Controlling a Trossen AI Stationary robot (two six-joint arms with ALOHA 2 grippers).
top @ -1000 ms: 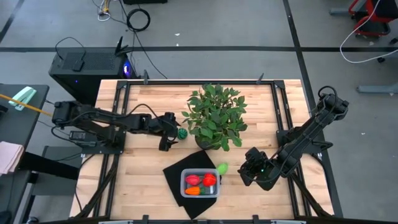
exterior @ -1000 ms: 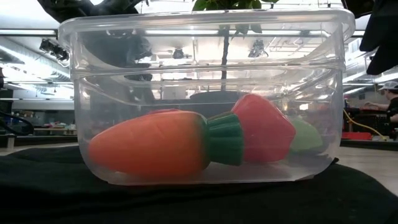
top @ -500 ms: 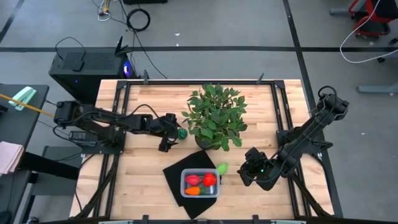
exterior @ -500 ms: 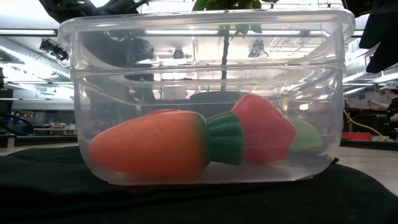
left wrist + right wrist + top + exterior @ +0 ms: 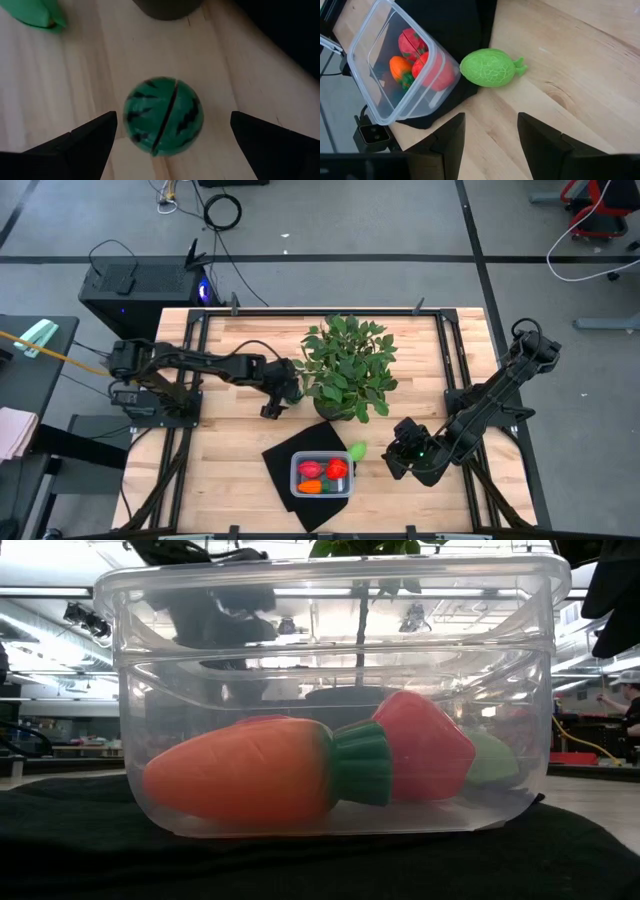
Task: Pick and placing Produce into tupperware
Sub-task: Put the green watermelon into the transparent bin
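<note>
The left gripper grabs the dark green striped ball by its round striped sides next and places it in the clear tub [image 5: 322, 474].
The dark green striped ball [image 5: 164, 116] lies on the wooden table beside the plant pot. My left gripper [image 5: 173, 117] is open, one finger on either side of the ball with a gap at each. In the high view my left gripper [image 5: 283, 387] covers the ball. The clear tub [image 5: 322, 474] stands on the black mat [image 5: 283, 458] and holds the orange carrot [image 5: 240, 775] and two red pieces [image 5: 422, 62]. The light yellow-green piece [image 5: 490, 67] lies on the wood at the mat's edge, next to the tub. My right gripper [image 5: 491, 116] is open and waits to its right.
The big leafy potted plant [image 5: 347, 365] stands mid-table, its pot [image 5: 165, 7] just beyond the ball. Metal frame rails run along the table's left and right sides. Bare wood lies left of the mat and between the tub and my right gripper [image 5: 393, 457].
My left arm has reached toward the table's right, toward the plant, and its gripper now stands over the striped ball, hiding it in the high view. The tub, its contents and my right arm have kept still.
</note>
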